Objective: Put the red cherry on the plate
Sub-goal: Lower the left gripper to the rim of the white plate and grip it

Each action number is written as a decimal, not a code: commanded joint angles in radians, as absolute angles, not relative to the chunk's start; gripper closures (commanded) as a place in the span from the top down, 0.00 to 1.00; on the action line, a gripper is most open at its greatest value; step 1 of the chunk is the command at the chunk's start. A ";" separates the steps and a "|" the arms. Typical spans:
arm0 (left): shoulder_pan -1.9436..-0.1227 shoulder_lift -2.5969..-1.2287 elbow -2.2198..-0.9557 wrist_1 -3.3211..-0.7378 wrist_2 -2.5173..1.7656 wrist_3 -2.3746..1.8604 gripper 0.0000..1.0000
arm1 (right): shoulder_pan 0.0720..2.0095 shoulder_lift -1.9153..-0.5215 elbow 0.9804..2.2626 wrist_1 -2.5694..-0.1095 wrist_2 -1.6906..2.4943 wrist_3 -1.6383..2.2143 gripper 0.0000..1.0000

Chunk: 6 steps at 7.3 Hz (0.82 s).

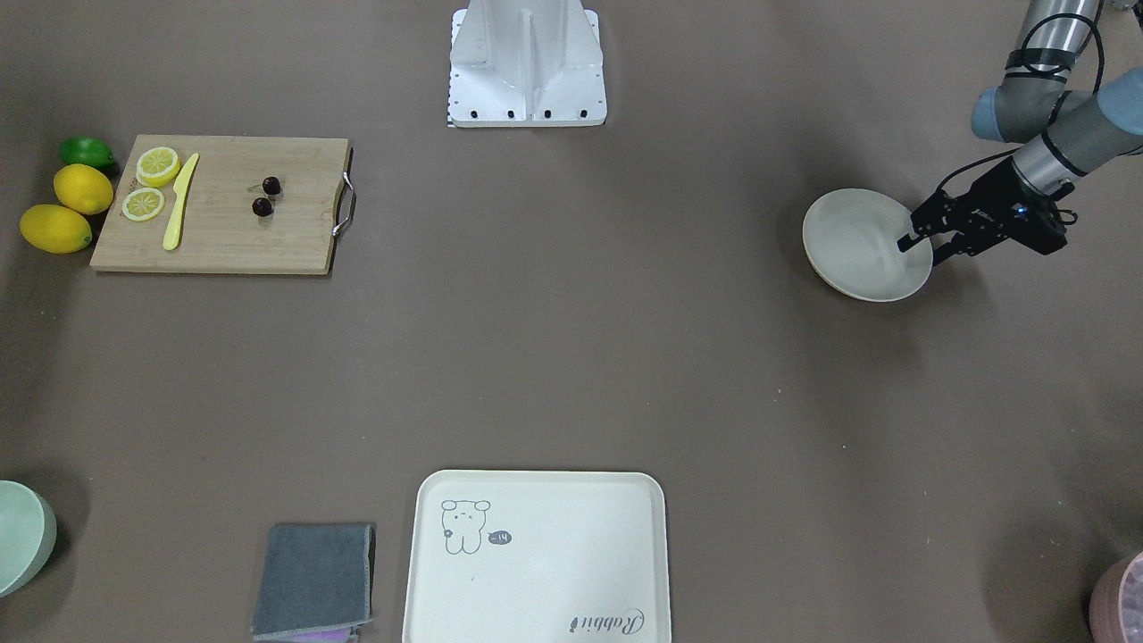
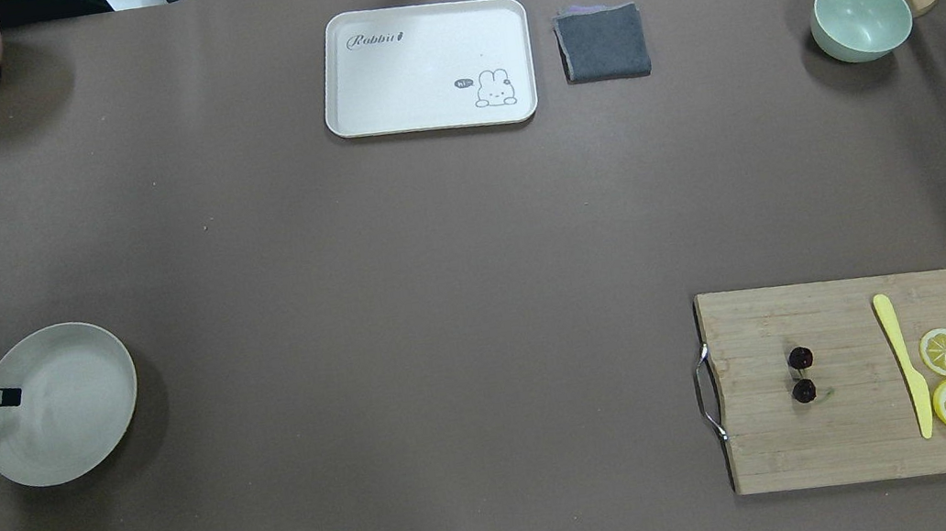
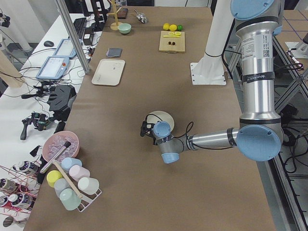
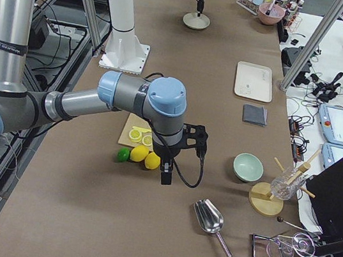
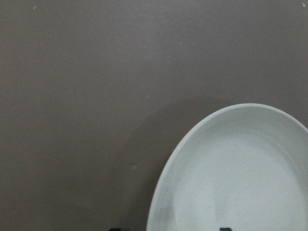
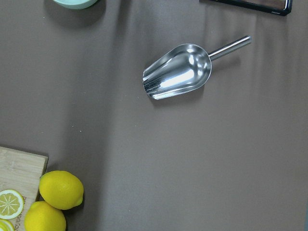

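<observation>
My left gripper pinches the off-white plate by its rim [image 1: 923, 248] next, to bring the plate within reach for the red cherry [image 1: 266, 196].
The red cherry [image 1: 266, 196] is a pair of small dark fruits lying near the middle of the wooden cutting board [image 1: 223, 241]; in the overhead view the red cherry [image 2: 801, 375] is at the right. The off-white plate [image 1: 857, 241] sits far away at the table's other end. My left gripper [image 1: 926, 247] is open, low at the plate's rim, one finger over the dish and one outside it. In the left wrist view the plate [image 5: 240, 178] fills the lower right. My right gripper [image 4: 165, 174] hangs beside the lemons; I cannot tell whether it is open.
On the board lie a yellow knife [image 1: 179, 201] and two lemon slices [image 1: 157, 165]. Two lemons [image 1: 82, 188] and a lime [image 1: 87, 152] sit beside it. A rabbit tray [image 1: 536, 558], grey cloth [image 1: 314, 579], green bowl [image 2: 860, 18], metal scoop [image 6: 178, 71] and robot base [image 1: 527, 62] are also here.
</observation>
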State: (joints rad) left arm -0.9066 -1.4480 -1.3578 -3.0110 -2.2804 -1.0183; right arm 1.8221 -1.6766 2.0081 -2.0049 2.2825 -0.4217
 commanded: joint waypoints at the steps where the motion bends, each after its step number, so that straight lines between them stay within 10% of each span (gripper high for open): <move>1: -0.907 -1.447 -1.358 -3.014 -2.279 -1.008 0.00 | 1.822 -1.675 2.008 -2.005 2.283 -0.422 1.00; 6: -0.913 -1.448 -1.333 -3.050 -2.339 -0.971 0.00 | 1.821 -1.674 2.008 -2.005 2.284 -0.420 1.00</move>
